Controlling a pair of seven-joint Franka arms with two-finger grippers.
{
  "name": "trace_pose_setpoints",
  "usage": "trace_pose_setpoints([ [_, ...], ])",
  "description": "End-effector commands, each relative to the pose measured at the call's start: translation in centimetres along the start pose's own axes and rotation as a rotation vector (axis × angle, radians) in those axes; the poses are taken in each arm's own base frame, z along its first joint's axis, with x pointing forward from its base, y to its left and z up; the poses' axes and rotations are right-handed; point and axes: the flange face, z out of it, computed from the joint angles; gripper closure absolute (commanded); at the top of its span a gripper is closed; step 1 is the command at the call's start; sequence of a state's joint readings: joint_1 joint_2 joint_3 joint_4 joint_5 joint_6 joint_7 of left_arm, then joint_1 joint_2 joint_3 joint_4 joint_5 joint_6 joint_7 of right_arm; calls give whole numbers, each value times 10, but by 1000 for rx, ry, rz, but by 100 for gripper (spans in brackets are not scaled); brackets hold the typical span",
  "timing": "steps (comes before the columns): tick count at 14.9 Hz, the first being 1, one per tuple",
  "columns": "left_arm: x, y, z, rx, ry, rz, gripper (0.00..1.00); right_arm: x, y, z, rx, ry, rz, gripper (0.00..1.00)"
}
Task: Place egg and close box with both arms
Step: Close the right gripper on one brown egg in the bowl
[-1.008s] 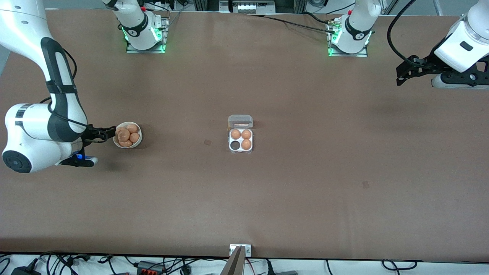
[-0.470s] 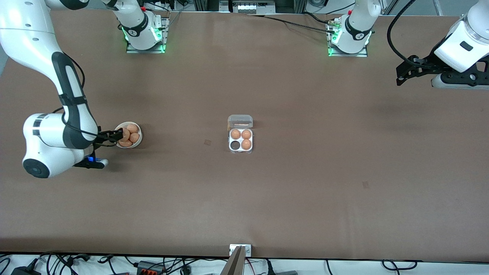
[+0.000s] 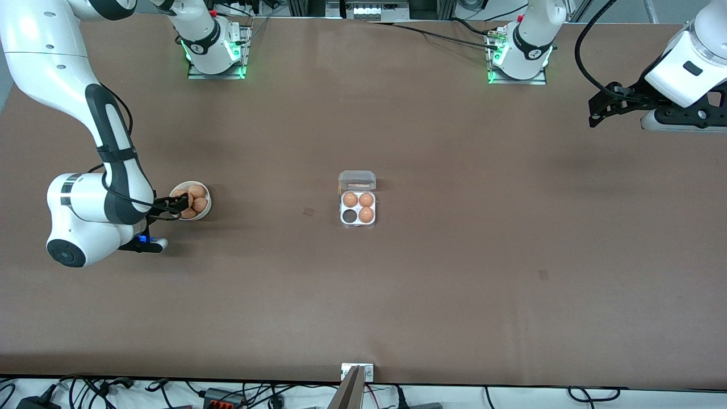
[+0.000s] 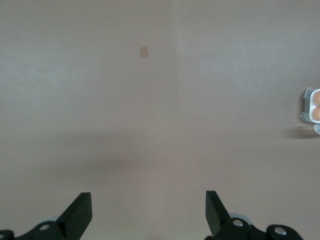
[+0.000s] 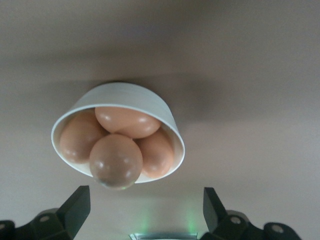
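The top brown egg in the white bowl should fill the dark empty cell of the egg box, so my right gripper should take hold of the egg by its rounded sides next.
The clear egg box sits mid-table with its lid open, three brown eggs in its cells and one dark empty cell. Its edge shows in the left wrist view. A white bowl of brown eggs stands toward the right arm's end of the table. My right gripper is open and empty, its tips over the bowl's rim. My left gripper is open and empty, held high over the left arm's end of the table, waiting.
Two small darker patches mark the brown table. A metal bracket sits at the table's near edge. Arm bases with green lights stand along the table's back edge.
My right arm has moved toward the bowl, and its gripper has gone from beside the rim to over it. The left arm has not moved.
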State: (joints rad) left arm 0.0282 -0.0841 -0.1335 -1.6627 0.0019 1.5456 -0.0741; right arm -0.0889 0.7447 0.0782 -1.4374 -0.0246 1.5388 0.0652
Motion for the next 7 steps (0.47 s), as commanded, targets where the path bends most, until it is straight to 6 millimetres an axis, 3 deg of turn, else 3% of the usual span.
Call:
trace_pose_setpoints([
  [1, 2, 2, -7, -11, -6, 3, 0, 12, -4, 0, 15, 41, 3, 0],
  [7, 1, 4, -7, -10, -5, 6, 0, 14, -6, 4, 18, 33, 1, 0],
])
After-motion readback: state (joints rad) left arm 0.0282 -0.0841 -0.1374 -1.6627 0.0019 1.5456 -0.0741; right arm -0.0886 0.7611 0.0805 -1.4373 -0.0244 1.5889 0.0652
